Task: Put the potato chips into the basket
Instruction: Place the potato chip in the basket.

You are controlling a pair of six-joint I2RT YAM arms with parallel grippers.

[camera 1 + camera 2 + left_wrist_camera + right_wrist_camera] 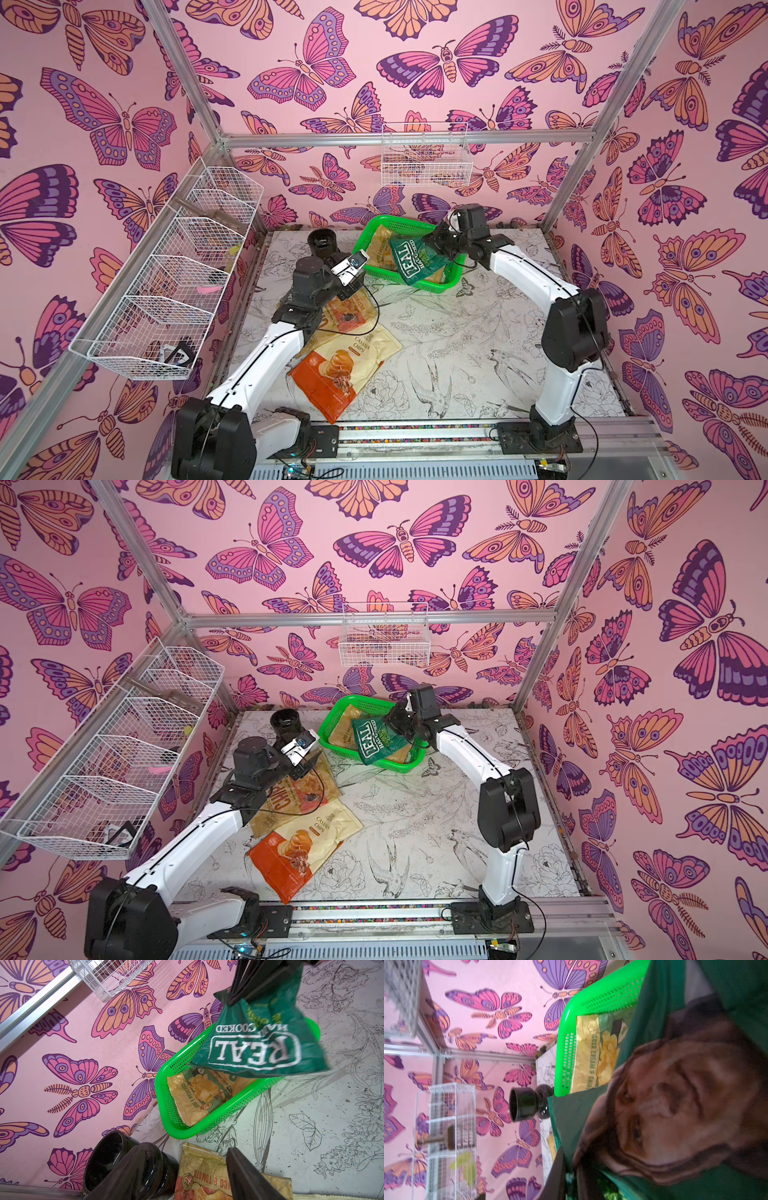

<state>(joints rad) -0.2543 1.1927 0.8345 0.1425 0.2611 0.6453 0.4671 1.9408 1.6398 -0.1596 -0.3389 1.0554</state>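
The dark green bag's lower corner (409,280) is over the basket's near rim, so I should move the bag about 12 cm outward and about 6 cm down before my right gripper lets go of it.
My right gripper (432,243) is shut on the top corner of the dark green "REAL" potato chips bag (411,264), which hangs over the bright green basket (432,286), its lower edge above the near rim. A tan-green bag (199,1095) lies inside the basket (162,1084). My left gripper (188,1148) is open, just above the tan-orange bag (207,1176) on the table, with nothing between its fingers. The cream-orange "Cassava Chips" bag (349,361) lies flat nearer the front. In the right wrist view the "REAL" bag (675,1105) fills most of the picture.
A black vase (322,243) stands upright at the back, left of the basket and close to my left gripper. White wire baskets hang on the left wall (166,291) and on the back wall (426,156).
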